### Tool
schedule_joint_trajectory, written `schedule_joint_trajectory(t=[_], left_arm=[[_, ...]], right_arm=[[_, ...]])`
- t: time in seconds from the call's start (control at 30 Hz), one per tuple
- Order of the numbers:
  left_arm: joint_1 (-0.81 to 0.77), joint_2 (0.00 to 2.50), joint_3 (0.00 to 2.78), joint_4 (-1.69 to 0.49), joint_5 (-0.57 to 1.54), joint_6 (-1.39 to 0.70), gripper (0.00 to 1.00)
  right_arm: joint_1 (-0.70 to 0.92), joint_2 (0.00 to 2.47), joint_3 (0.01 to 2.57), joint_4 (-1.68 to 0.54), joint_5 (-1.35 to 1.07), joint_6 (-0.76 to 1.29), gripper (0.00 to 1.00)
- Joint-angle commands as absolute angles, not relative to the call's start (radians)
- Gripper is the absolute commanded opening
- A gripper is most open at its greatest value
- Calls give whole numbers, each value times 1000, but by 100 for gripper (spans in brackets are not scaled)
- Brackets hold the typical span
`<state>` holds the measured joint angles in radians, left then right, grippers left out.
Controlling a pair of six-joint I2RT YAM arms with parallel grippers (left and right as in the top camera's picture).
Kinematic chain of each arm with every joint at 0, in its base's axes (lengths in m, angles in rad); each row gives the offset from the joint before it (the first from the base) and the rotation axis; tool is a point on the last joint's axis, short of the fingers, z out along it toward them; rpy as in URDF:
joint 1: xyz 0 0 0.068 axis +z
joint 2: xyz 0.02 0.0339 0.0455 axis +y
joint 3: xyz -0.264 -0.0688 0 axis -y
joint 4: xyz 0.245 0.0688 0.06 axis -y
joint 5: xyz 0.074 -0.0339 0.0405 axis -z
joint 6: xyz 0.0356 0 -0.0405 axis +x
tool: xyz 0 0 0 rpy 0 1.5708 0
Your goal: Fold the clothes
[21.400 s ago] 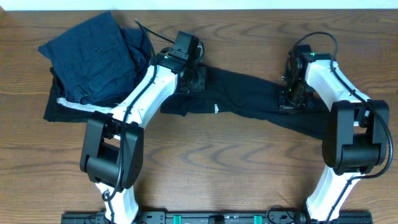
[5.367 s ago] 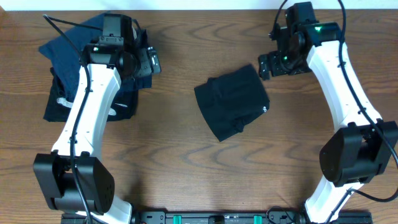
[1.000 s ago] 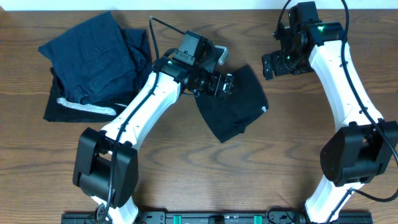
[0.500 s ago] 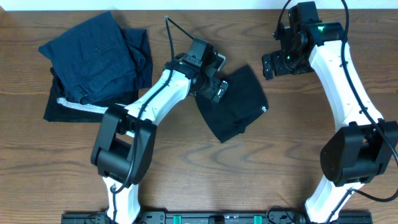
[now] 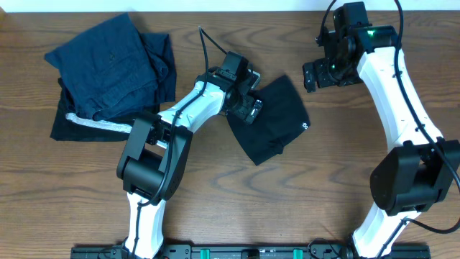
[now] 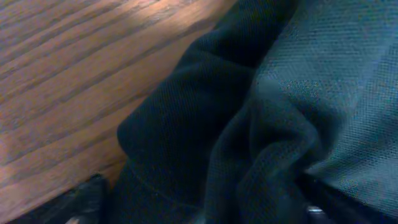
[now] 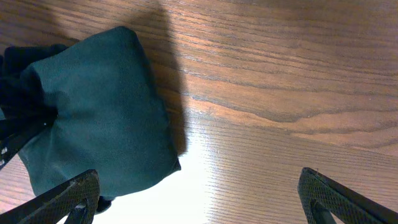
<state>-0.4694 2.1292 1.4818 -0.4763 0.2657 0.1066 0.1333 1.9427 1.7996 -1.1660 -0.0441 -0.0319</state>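
The left gripper next needs to pinch the folded black bundle by its bunched edge nearest the navy pile, so that the bundle can be laid on that pile still folded.
The clothes (image 5: 277, 122) lie as a compact folded black bundle in the middle of the table, a small white logo at the right edge. My left gripper (image 5: 248, 104) is down on the bundle's upper left edge. In the left wrist view the black fabric (image 6: 280, 112) fills the centre and right, with bare wood at the left, and bunches between the wide-apart fingers (image 6: 87, 196), so the left gripper (image 6: 199, 208) is open. My right gripper (image 5: 313, 75) hangs open above the table to the bundle's upper right, touching nothing. Its wrist view shows the clothes (image 7: 93, 124) at the left and the right gripper (image 7: 199, 199) over bare wood.
A pile of navy blue folded garments (image 5: 115, 65) sits at the back left, on a black folded piece with a silvery-white stripe (image 5: 93, 124). The wooden table (image 5: 215, 194) runs to the front edge, where both arm bases stand.
The left arm's base and elbow have swung to the right while its gripper has come down onto the bundle's upper left edge. The right arm has moved up, and the clothes have gone from stretched out to a compact folded bundle.
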Motion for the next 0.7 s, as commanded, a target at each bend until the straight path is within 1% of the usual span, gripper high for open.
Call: schedule_joint_trajectory(t=[0.0,0.03,0.07,0.1,0.13,0.17,0.23,0.3,0.47,0.67], left_arm=[[-477,2164,1485,-494,246,126,74],[-477,2164,1485,-494,246,126,64],[-477,2164,1485,-494,246,126,51],[-477,2164,1485,-495,246,127,43],[-477,2164,1485,-496,245,127,36],[-477,2164,1485,-496,246,127,32],[-477,2164,1485,-496,245,127,22],[-476,2160,1485,-496,241,127,6],[-451,2116,1485,-495,215,120,6],[-390,2026,1485,-501,216,58,6]], right_arm=[[132,1936,1810,-1167,-33,-42,99],[132,1936,1810,-1167,-33,-42,99],[132,1936,1810,-1167,-33,-42,99],[132,1936,1810,-1166,-33,-42,99],[132,1936,1810,-1167,-33,-42,99],[132,1936,1810,-1167,-33,-42,99],[132,1936,1810,-1167,-33,-42,99],[132,1936,1810,-1167,-33,-42,99],[132,1936,1810,-1167,-33,-42,99],[132,1936,1810,-1167,-33,-42,99]])
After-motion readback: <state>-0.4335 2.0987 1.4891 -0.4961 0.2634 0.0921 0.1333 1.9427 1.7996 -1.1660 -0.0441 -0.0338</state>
